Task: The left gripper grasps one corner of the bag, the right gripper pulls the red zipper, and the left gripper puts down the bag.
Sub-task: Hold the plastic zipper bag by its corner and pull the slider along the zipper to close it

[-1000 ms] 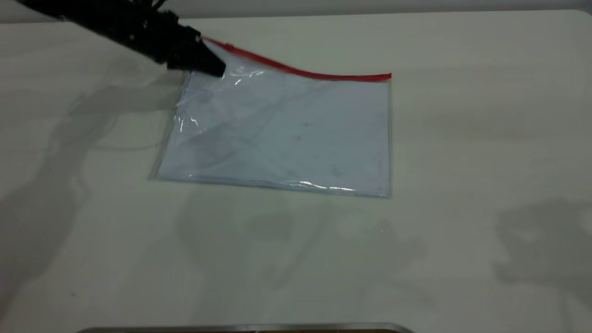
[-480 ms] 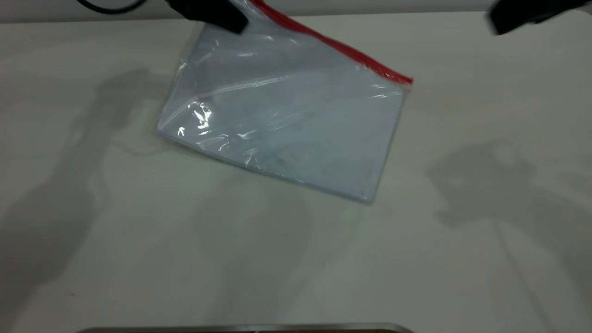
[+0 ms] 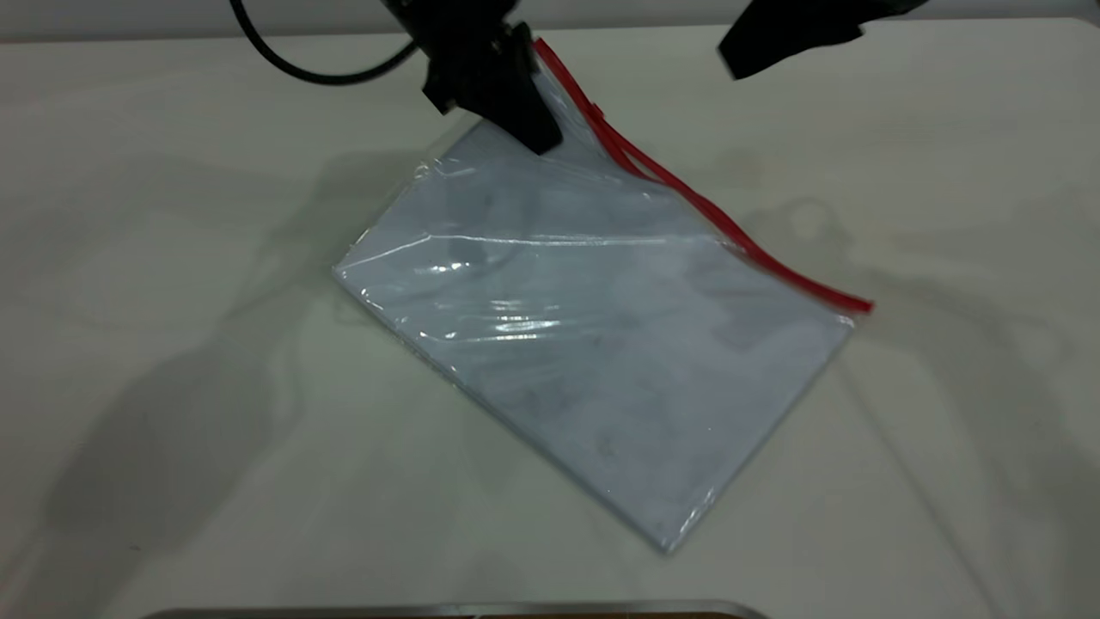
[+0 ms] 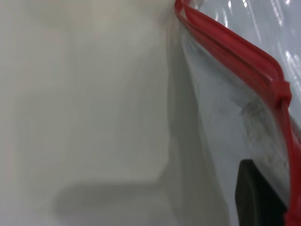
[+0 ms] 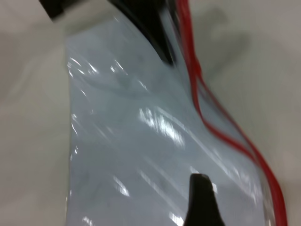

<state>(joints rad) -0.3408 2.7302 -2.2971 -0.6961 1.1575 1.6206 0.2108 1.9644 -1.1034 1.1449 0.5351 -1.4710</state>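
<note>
The clear bag's corner stays held. The right gripper grabs the bag by its red zipper (image 3: 713, 223) (image 5: 268, 175) next, to pull the zipper.
The bag (image 3: 601, 344), clear with a pale bluish inside, hangs tilted from its far corner, and its lower end rests on the table. The red zipper (image 3: 713, 223) runs along its right long edge; the two red strips are slightly parted near the held end. My left gripper (image 3: 540, 137) is shut on the corner of the bag (image 3: 550, 103) and holds it above the table. In the left wrist view one finger (image 4: 256, 197) presses the plastic beside the red zipper (image 4: 235, 52). My right gripper (image 3: 739, 60) hovers open at the far right, above the zipper and clear of it. Its finger (image 5: 202, 202) shows over the bag (image 5: 131, 141).
The white table (image 3: 172, 344) lies bare around the bag. A black cable (image 3: 318, 73) hangs behind the left arm. A metal edge (image 3: 447, 610) runs along the front of the table.
The left gripper has carried the raised corner to the right. The bag has swung round, its low end now nearer the front. The right gripper has moved left towards the bag.
</note>
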